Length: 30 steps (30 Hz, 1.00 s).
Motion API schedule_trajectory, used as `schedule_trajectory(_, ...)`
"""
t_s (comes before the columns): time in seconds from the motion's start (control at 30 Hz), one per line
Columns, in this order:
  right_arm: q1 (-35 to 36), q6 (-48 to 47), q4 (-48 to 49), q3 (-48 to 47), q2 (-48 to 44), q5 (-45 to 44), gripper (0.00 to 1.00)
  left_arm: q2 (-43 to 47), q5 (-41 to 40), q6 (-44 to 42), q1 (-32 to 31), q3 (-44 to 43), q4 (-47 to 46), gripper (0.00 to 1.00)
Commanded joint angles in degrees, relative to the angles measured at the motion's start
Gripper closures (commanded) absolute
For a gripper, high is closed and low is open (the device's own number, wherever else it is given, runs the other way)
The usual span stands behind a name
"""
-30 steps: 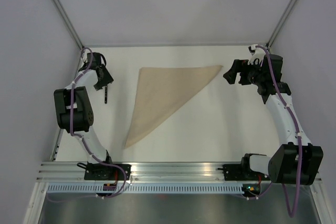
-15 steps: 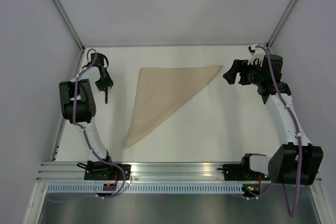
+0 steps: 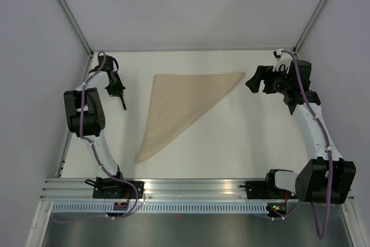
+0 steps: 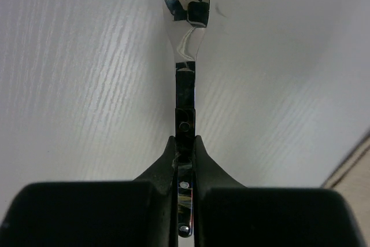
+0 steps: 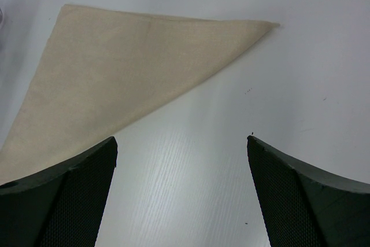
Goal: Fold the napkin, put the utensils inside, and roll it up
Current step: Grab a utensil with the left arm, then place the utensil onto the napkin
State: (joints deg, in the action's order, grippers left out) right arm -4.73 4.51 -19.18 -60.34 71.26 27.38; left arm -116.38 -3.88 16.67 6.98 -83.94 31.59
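My left gripper would bring the fork [image 3: 122, 103] up with it if I lifted it now, because both fingers are tight around the fork's black handle below the tines.
The beige napkin [image 3: 179, 105] lies folded into a triangle in the middle of the white table, its long point toward the near left; the right wrist view shows the napkin [image 5: 127, 79] ahead of the fingers. A fork [image 4: 185, 56] with a black handle and shiny tines sticks out from my left gripper [image 4: 185, 143], which is shut on its handle. From above, the left gripper [image 3: 117, 89] is at the far left with the fork's handle end [image 3: 122, 103] pointing toward the near side. My right gripper [image 5: 182, 143] stands wide open over bare table, just right of the napkin's far right corner.
The table's left edge [image 3: 74, 137] runs close to the left arm. Grey enclosure walls and metal posts bound the back and both sides. A metal rail [image 3: 191, 186] with the arm bases lines the near edge.
The left gripper has closed on the fork's handle and the fork has swung slightly, its handle end now pointing more to the right. The right arm has not moved.
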Motion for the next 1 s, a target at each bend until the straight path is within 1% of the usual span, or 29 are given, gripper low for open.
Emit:
schedule_trajectory(0.0,0.0,0.8,0.4,-0.8,-0.3,1.0,0.02,9.0,8.7,-4.6,-0.9,-4.6,0.4,0.98)
schedule_trajectory(0.03,0.0,0.7,0.4,-0.9,-0.3,1.0,0.02,10.2,11.5,-6.5,-2.2,-4.9,0.1,0.98)
schedule_trajectory(0.1,-0.1,0.6,0.4,-0.9,-0.2,0.8,0.02,11.9,13.5,-10.0,-4.3,-5.4,0.0,0.98)
schedule_trajectory(0.17,-0.1,0.5,0.4,-0.9,-0.1,0.8,0.02,14.0,15.1,-12.6,-9.2,-5.4,0.0,0.98)
schedule_trajectory(0.2,0.0,0.5,0.4,-0.9,0.1,0.8,0.02,14.6,15.6,-15.5,-10.8,-4.8,0.0,0.98)
schedule_trajectory(0.23,-0.1,0.4,0.4,-0.9,0.1,0.8,0.02,15.3,17.2,-16.5,-14.4,-4.7,0.0,0.98)
schedule_trajectory(0.3,-0.1,0.4,0.4,-0.8,0.1,0.8,0.02,15.2,18.6,-21.6,-18.0,-4.8,2.1,0.98)
schedule_trajectory(0.33,0.0,0.3,0.4,-0.8,0.2,0.8,0.02,14.2,20.9,-22.9,-21.2,-5.4,3.7,0.98)
schedule_trajectory(0.4,0.0,0.3,0.5,-0.7,0.1,0.8,0.02,13.3,23.5,-26.5,-24.2,-6.1,7.4,0.98)
schedule_trajectory(0.43,0.0,0.4,0.6,-0.6,0.1,0.8,0.02,13.0,23.7,-27.4,-27.3,-5.9,7.9,0.98)
schedule_trajectory(0.5,0.0,0.3,0.8,-0.6,0.1,0.5,0.02,12.6,23.8,-29.2,-29.8,-4.8,8.7,0.98)
schedule_trajectory(0.53,0.0,0.3,0.9,-0.5,0.2,0.5,0.02,12.5,24.4,-29.4,-31.7,-4.6,9.1,0.98)
schedule_trajectory(0.63,-0.1,0.3,0.9,-0.5,0.5,0.4,0.02,12.0,24.3,-29.7,-34.8,-3.4,9.2,0.98)
schedule_trajectory(0.77,0.0,0.2,1.2,-0.5,0.9,0.5,0.02,10.2,24.8,-30.1,-38.0,-2.5,9.2,0.98)
schedule_trajectory(0.83,-0.1,0.3,1.2,-0.5,1.1,0.4,0.02,8.4,23.1,-30.2,-40.2,-2.5,9.1,0.98)
schedule_trajectory(0.97,0.1,0.3,1.2,-0.4,1.1,0.4,0.02,4.7,22.4,-28.5,-42.3,-3.5,7.7,0.98)
